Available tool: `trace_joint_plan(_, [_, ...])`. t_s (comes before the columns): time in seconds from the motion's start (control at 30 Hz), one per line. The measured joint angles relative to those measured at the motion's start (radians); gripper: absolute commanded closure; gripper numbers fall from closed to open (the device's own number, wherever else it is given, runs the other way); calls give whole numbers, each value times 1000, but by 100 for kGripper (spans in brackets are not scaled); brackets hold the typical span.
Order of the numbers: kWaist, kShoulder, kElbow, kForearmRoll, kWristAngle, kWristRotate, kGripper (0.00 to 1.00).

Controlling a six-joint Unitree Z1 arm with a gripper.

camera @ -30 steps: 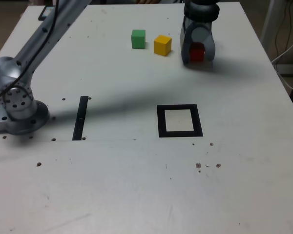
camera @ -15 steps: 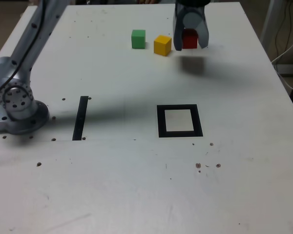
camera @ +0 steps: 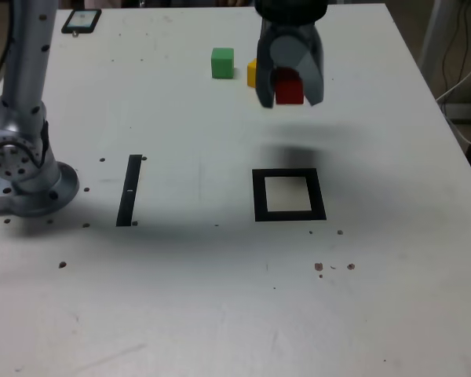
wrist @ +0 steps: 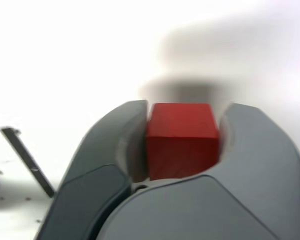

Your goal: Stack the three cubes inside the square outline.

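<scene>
My gripper should keep holding the cube, move it about 9 cm across toward the outline and lower it about 8 cm before letting go. The red cube [camera: 289, 88] is in the air short of the square outline [camera: 289, 195].
My gripper [camera: 290, 88] is shut on the red cube [camera: 289, 88] and holds it in the air, above the table and behind the square outline [camera: 289, 195]. In the wrist view the red cube [wrist: 182, 139] sits squeezed between the two grey fingers [wrist: 115, 150]. The green cube [camera: 222, 63] rests on the table at the back. Just beside it the yellow cube [camera: 252, 72] is mostly hidden behind the gripper. The square outline has nothing inside it.
A straight black strip [camera: 129, 190] lies on the table at the exterior view's left, near the arm's base [camera: 27, 169]. A dark phone-like object [camera: 82, 20] lies at the far left corner. Cables hang off the table's right side.
The gripper has lifted the red cube off the table and carried it left and toward the front, closer to the square outline. The arm has swung upright.
</scene>
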Motion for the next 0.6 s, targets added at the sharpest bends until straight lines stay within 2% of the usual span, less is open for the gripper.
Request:
trace_joint_plan(0.17, [-145,-25,104,-62,-22,-117,62])
trace_joint_plan(0.4, [-187,5,170,-139,-35,-194,62])
trace_joint_plan(0.6, [-193,31,182,-164,-36,-217,62])
